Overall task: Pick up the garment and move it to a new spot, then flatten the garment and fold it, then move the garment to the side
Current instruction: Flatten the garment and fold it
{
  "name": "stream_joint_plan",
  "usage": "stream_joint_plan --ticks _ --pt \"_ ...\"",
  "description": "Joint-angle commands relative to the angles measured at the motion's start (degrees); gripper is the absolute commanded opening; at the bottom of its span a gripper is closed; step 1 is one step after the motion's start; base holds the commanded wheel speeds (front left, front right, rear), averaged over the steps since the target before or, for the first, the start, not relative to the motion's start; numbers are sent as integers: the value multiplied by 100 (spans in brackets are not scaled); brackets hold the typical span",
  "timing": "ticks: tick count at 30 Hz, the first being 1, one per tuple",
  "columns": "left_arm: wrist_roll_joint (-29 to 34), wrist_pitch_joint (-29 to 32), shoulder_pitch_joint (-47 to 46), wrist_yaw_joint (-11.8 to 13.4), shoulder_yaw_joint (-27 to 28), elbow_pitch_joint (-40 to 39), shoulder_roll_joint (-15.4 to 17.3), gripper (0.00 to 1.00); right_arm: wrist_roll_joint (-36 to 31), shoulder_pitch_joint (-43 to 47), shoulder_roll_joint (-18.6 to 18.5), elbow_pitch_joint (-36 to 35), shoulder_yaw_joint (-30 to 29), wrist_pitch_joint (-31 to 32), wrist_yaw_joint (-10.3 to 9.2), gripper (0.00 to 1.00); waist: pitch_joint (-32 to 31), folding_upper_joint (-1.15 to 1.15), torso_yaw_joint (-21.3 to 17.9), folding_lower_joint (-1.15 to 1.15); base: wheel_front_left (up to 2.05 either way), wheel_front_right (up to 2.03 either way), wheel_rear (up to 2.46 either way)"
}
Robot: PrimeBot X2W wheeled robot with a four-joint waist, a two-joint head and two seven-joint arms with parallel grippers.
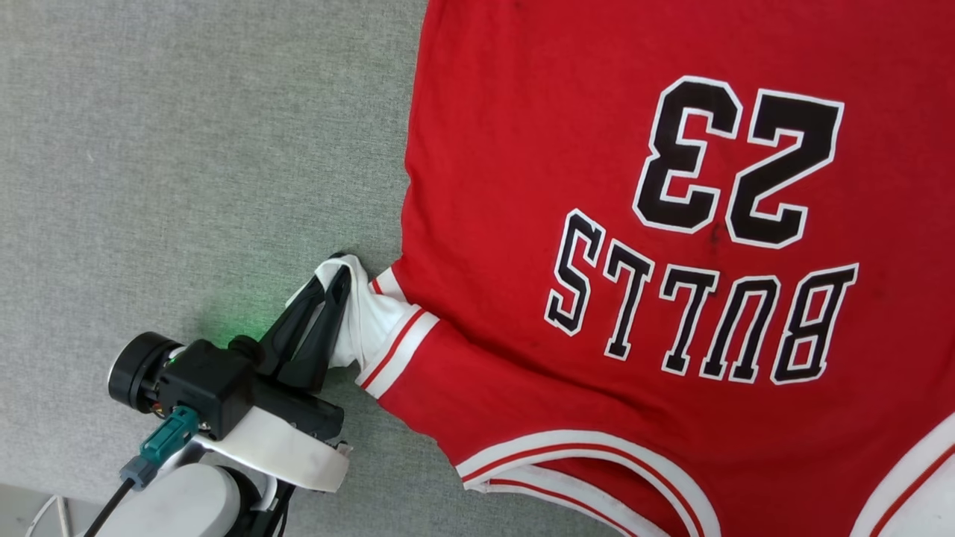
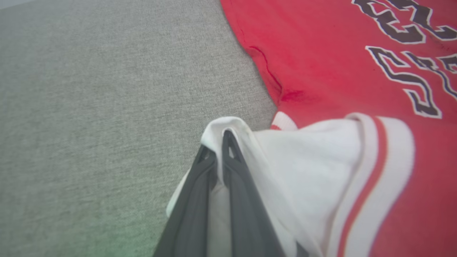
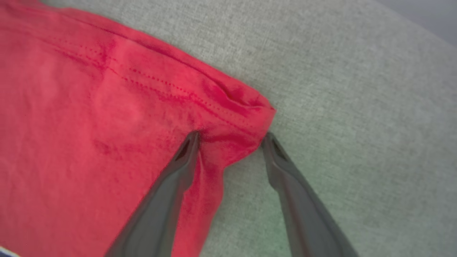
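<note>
My right gripper will next take hold of the red garment by its hemmed bottom corner (image 3: 240,124), so that the garment can be flattened and folded.
The red garment (image 1: 522,186) lies spread on the grey surface with its black "BULLS 23" print (image 1: 709,224) face up and upside down in the head view. My left gripper (image 1: 336,270) is shut on the bunched white sleeve (image 1: 365,321) at the garment's left side; the left wrist view shows the white cloth (image 2: 303,167) pinched between the dark fingers (image 2: 200,185). In the right wrist view my right gripper (image 3: 231,138) stands open astride a red hemmed corner of the garment (image 3: 235,103), one fingertip on the cloth, the other on the grey surface.
The grey fabric surface (image 1: 186,149) stretches wide to the left of the garment. Striped red-and-white trim (image 1: 582,455) runs along the garment's near edge. A pale floor strip (image 1: 30,514) shows at the lower left corner past the surface's edge.
</note>
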Motion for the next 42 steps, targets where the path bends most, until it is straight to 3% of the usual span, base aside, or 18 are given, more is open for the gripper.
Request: stream_joint_plan --ticks 1,11,17,24,30,36,41,42 --pt "-10 45 -42 28 -21 63 -36 0 -36 458 160 211 98 93 -2 0 -42 0 -9 0 0 0 0" --pt "-151 -6 340 106 104 199 4 0 94 389 33 -205 -35 -361 -2 0 -812 0 -261 0 0 0 0" --pt "-288 -28 722 186 199 248 76 0 755 1117 -636 -1084 539 -521 -2 0 -1458 0 -524 0 0 0 0" --pt "-434 -42 1213 292 337 221 186 0 1650 2583 -1817 -2301 896 -857 -3 0 -2041 0 -840 0 0 0 0" --pt "-485 -50 1537 326 444 206 253 0 2172 4173 -2615 -2981 801 -1278 -3 0 -2327 0 -1065 0 0 0 0" --pt "-456 -53 1694 287 499 198 261 0 2528 5965 -2892 -3089 590 -1849 -3 0 -2418 0 -1154 0 0 0 0" --pt "-450 -54 1718 245 517 220 248 0 2599 7007 -2707 -3026 372 -2211 -3 0 -2403 0 -1205 0 0 0 0" --pt "-446 -54 1723 241 517 224 247 0 2572 7100 -2655 -2985 262 -2285 -3 12 -2401 0 -1214 0 0 0 0"
